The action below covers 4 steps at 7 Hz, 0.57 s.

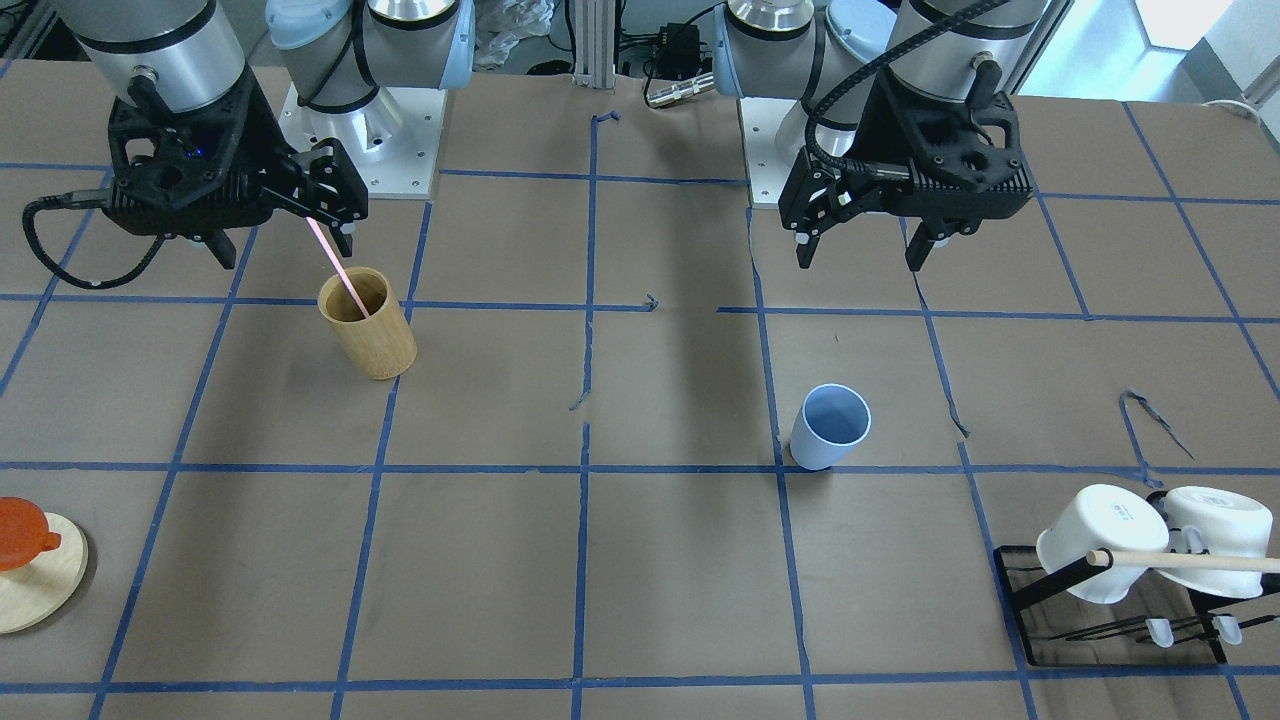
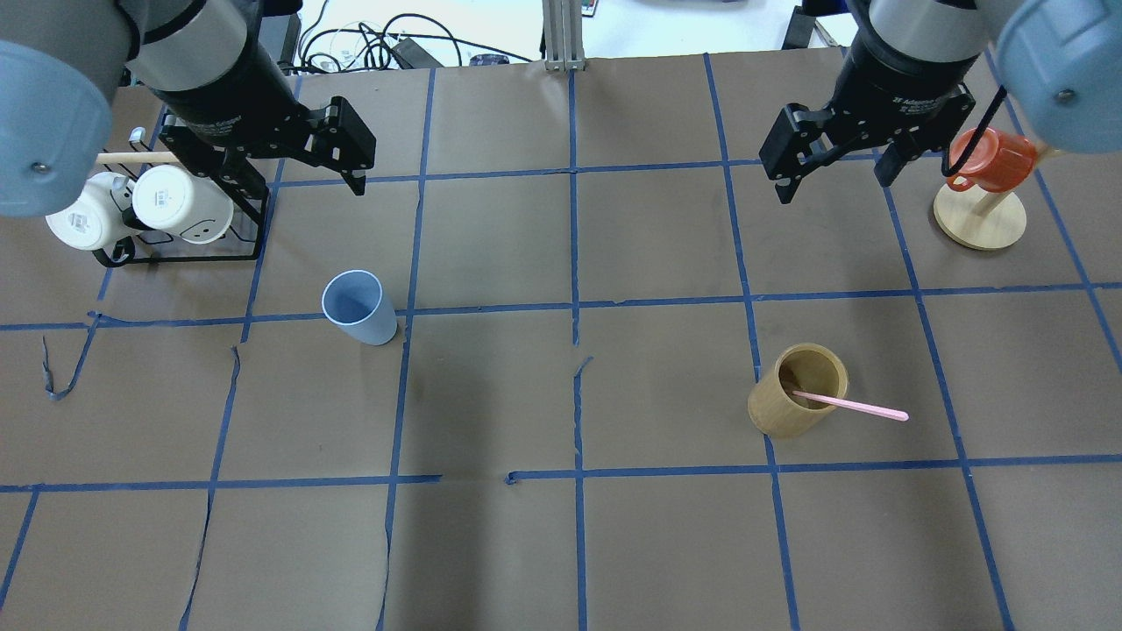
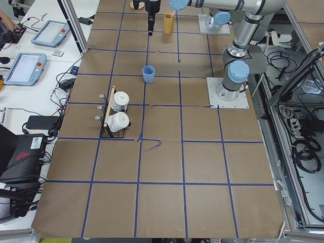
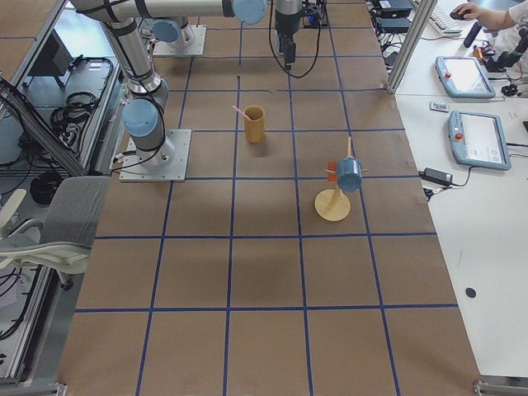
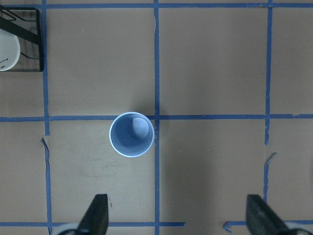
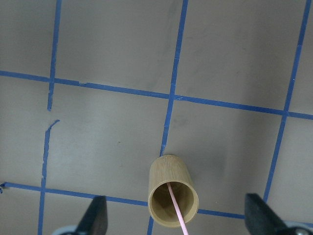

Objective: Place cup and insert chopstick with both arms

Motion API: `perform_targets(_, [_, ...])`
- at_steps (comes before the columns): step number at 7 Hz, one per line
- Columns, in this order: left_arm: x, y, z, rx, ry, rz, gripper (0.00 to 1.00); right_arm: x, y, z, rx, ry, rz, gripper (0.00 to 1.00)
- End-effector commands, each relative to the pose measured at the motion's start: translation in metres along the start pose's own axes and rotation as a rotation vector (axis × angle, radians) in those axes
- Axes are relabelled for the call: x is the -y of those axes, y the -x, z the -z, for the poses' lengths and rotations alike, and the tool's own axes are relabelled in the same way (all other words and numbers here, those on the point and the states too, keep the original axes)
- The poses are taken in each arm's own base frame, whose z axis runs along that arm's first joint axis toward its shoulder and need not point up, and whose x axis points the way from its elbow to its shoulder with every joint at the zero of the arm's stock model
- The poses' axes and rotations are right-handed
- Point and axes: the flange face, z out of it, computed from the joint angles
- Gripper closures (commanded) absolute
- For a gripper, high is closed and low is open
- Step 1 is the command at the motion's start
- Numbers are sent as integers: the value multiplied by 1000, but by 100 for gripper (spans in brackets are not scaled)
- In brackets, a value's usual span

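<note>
The left gripper grabs the cup by its rim (image 1: pixel 831 388) next, to place the light-blue cup for the chopstick (image 1: pixel 335 265).
The light-blue cup (image 1: pixel 830 428) stands upright and empty on the table, also in the overhead view (image 2: pixel 358 308) and the left wrist view (image 5: pixel 131 134). My left gripper (image 1: pixel 858 262) hangs open and empty high above it; both fingers (image 5: pixel 98 215) frame the bottom of the wrist view. The pale-pink chopstick (image 1: pixel 335 265) leans inside the tan bamboo holder (image 1: pixel 368 325), its top sticking out over the rim (image 2: pixel 850 407). My right gripper (image 1: pixel 285 255) is open and empty above and behind the holder (image 6: pixel 173 196).
A black rack (image 1: pixel 1030 590) with two white mugs (image 2: pixel 140 206) and a wooden rod (image 1: pixel 1190 561) stands by the left arm. A red mug (image 2: pixel 990 162) hangs on a wooden stand (image 2: pixel 980 219) by the right arm. Blue tape lines grid the brown table.
</note>
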Motion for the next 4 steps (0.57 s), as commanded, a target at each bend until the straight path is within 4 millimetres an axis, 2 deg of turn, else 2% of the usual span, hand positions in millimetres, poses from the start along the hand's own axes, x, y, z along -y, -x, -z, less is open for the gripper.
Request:
perform_targets(1, [1, 0, 2, -2, -5, 1, 0, 0, -2, -1, -2, 4, 10, 0])
perform_targets(3, [4, 4, -2, 0, 1, 7, 0, -2, -5, -8, 4, 20, -1, 0])
perform_targets(4, [11, 3, -16, -9, 22, 9, 0, -7, -4, -8, 4, 18, 1, 0])
